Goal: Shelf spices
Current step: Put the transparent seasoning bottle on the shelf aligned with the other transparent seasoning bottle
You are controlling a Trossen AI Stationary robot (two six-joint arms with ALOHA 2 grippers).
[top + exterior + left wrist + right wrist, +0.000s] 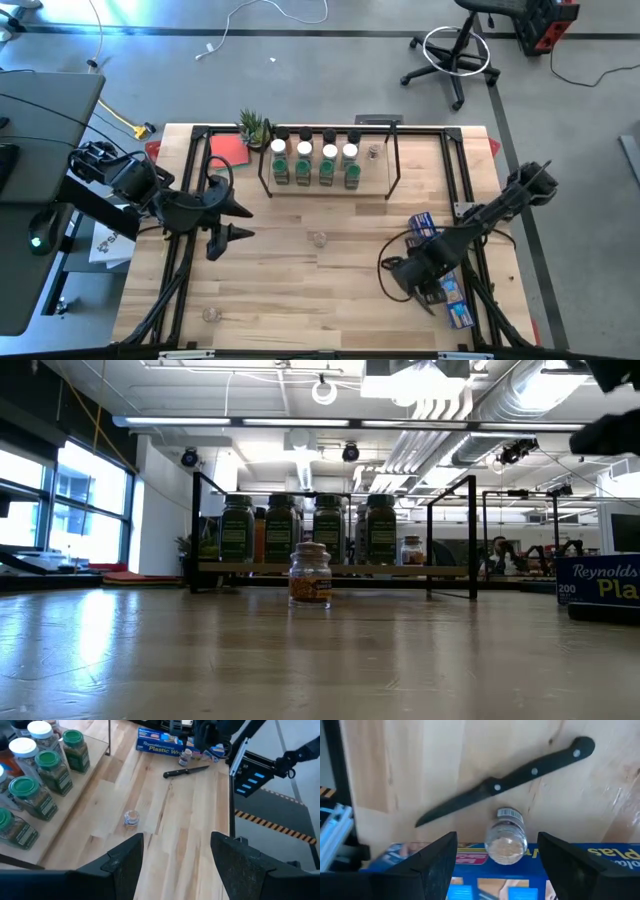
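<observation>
In the right wrist view my right gripper's fingers are still above the small jar by the blue box, so it comes down before it closes.
The shelf stands at the table's far middle. Several green-capped and white-capped spice jars stand on its boards, and a small clear jar stands at its right end. One clear-capped jar stands alone mid-table. Another jar sits near the near-left corner. A further small jar rests beside the blue box. My left gripper hovers open left of the mid-table jar. My right gripper is open above the jar by the box, one finger to either side.
A long blue printed box lies along the table's right side. A black-handled knife lies just left of the small jar. A small plant and a red sheet sit left of the shelf. A black frame edges the table.
</observation>
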